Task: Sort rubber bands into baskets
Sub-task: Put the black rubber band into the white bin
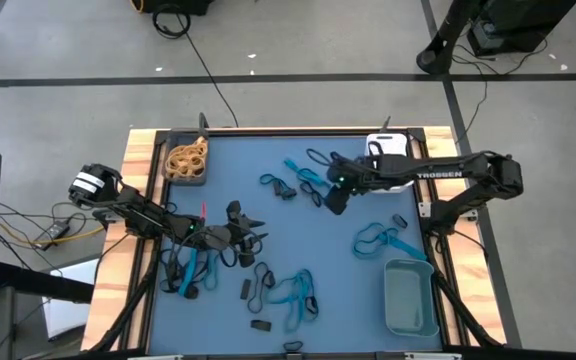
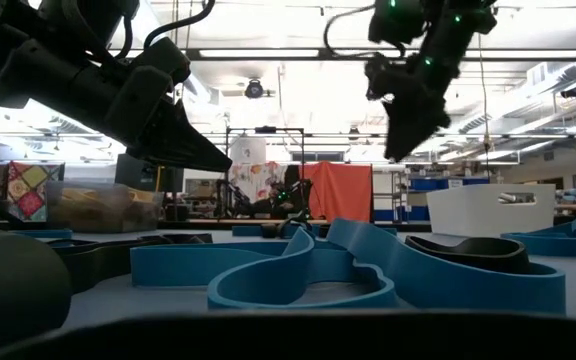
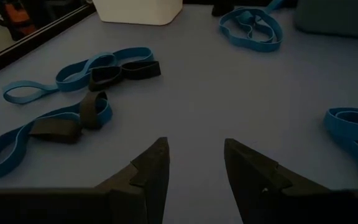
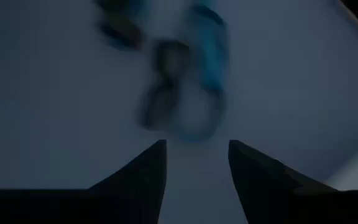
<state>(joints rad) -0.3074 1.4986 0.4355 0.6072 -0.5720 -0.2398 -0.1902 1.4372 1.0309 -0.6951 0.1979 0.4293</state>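
Observation:
My right gripper should next grab the black rubber band's looped end [image 1: 316, 197]. Then it should put the black rubber band into the white basket [image 1: 393, 146] to sort it.
Blue and black rubber bands [image 1: 288, 290] lie scattered flat on the blue mat. Tan rubber bands [image 1: 185, 156] fill the dark basket [image 1: 171, 172] at the far left. The white basket [image 1: 393, 146] stands at the far right, partly under my right arm, and the grey-teal basket [image 1: 410, 297] stands at the near right. My left gripper [image 3: 194, 165] hovers open, low over bare mat left of centre [image 1: 256, 238], with blue and black bands [image 3: 82, 109] ahead of it. My right gripper [image 4: 197, 162] is open above the mat, pointing down at a blue and black band cluster [image 4: 179, 81], with nothing between its fingers.
The mat has a black frame [image 1: 138, 150] around it, with wood outside that. Black cables [image 1: 183, 270] trail under my left arm. More blue bands [image 1: 383, 240] lie between my right gripper and the grey-teal basket. Bare mat lies at the centre [image 1: 298, 235].

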